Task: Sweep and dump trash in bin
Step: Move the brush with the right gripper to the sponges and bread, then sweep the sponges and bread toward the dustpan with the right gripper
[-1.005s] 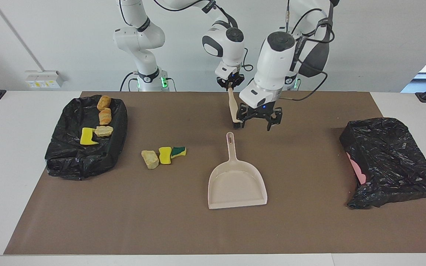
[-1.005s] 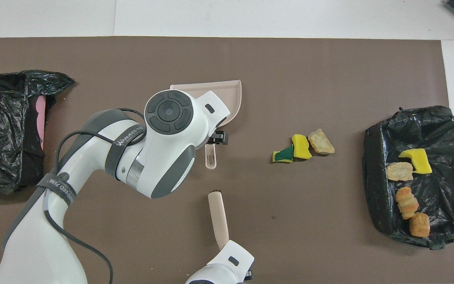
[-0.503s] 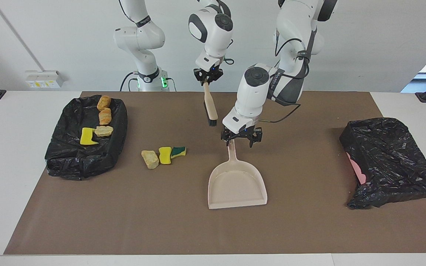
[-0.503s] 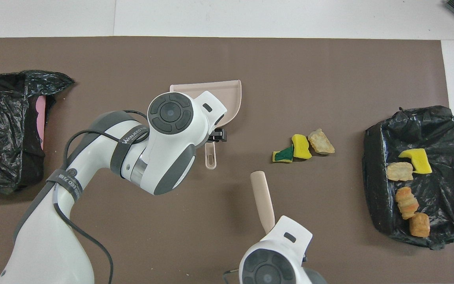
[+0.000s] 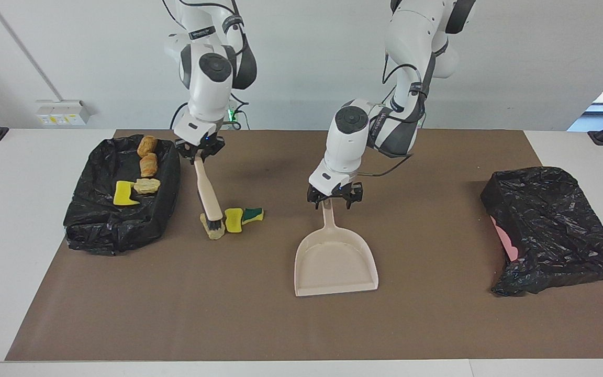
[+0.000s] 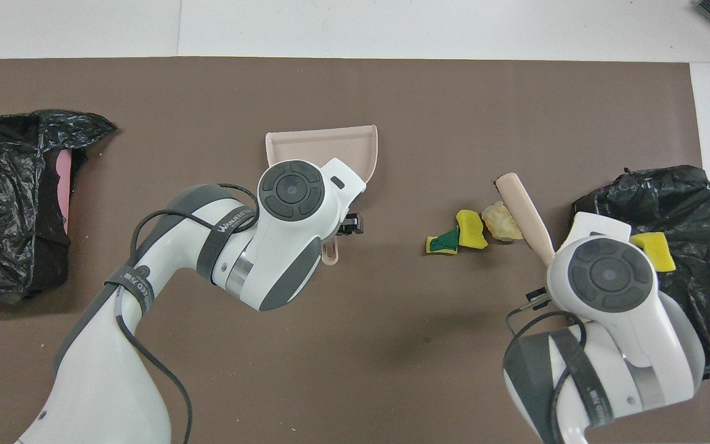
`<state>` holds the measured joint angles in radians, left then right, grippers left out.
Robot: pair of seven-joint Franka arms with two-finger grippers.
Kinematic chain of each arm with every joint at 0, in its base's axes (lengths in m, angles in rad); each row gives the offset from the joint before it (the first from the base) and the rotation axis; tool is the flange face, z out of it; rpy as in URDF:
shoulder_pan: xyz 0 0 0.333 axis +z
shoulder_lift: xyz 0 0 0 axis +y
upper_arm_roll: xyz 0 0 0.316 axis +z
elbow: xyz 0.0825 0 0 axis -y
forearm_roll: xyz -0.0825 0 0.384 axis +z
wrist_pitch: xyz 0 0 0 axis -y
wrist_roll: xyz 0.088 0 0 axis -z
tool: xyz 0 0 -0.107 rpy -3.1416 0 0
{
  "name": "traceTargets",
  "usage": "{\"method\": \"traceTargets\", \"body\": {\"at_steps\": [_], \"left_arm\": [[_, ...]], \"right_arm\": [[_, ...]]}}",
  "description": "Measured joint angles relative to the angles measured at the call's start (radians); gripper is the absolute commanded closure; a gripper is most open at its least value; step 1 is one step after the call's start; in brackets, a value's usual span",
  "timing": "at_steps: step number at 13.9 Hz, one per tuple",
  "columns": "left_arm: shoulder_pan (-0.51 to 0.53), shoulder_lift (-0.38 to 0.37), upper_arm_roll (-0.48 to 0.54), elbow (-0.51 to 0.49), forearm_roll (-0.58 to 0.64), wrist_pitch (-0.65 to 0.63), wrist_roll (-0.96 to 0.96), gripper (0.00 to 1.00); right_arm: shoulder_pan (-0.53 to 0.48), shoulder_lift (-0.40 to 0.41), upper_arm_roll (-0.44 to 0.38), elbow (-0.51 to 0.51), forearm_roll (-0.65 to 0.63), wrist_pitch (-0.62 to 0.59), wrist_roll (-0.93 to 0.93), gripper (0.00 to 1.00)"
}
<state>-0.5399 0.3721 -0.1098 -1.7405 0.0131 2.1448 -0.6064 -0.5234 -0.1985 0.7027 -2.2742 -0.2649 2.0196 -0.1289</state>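
Note:
My left gripper should close on the dustpan handle [image 6: 331, 254] now, because it is low over the handle and in line with the beige pan [image 6: 323, 145].
Three loose trash scraps lie together on the brown mat: a beige chunk [image 5: 214, 233] [image 6: 501, 222], a yellow sponge [image 5: 234, 220] [image 6: 470, 228] and a green-yellow sponge [image 5: 253, 214] [image 6: 441, 242]. Four more scraps [image 5: 147, 173] lie in the black-lined bin [image 5: 97, 225] [image 6: 700, 191]. My right gripper [image 5: 199, 154] is shut on the beige brush [image 5: 208, 191] [image 6: 522, 206], with its bristles down at the beige chunk. My left gripper [image 5: 334, 199] [image 6: 347, 223] is low at the handle of the beige dustpan [image 5: 335, 262] [image 6: 324, 145], which lies flat on the mat.
A second black bag [image 5: 553, 225] [image 6: 10, 203] with a pink thing [image 5: 511, 246] in it lies at the left arm's end of the table. The brown mat [image 5: 176, 314] covers most of the white table.
My right arm has swung the brush from mid-table toward its own end and over to the loose scraps. My left gripper has dropped to the dustpan's handle. The dustpan has not moved.

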Motion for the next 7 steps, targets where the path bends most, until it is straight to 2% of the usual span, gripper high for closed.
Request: {"method": "traceTargets", "body": {"at_steps": [2, 4, 6, 7], "left_arm": [[-0.004, 0.003, 0.0, -0.001, 0.0, 0.0, -0.002, 0.14], [-0.004, 0.006, 0.0, -0.001, 0.0, 0.0, -0.002, 0.41], [-0.004, 0.007, 0.0, -0.001, 0.0, 0.0, -0.002, 0.72], [-0.004, 0.007, 0.0, -0.001, 0.0, 0.0, -0.002, 0.76]], "right_arm": [[-0.03, 0.073, -0.001, 0.017, -0.079, 0.038, -0.002, 1.0], [-0.045, 0.142, -0.001, 0.024, -0.115, 0.07, 0.015, 1.0], [-0.044, 0.195, 0.004, 0.023, -0.117, 0.075, 0.092, 1.0], [-0.038, 0.214, 0.009, 0.021, -0.117, 0.074, 0.13, 1.0]]}}
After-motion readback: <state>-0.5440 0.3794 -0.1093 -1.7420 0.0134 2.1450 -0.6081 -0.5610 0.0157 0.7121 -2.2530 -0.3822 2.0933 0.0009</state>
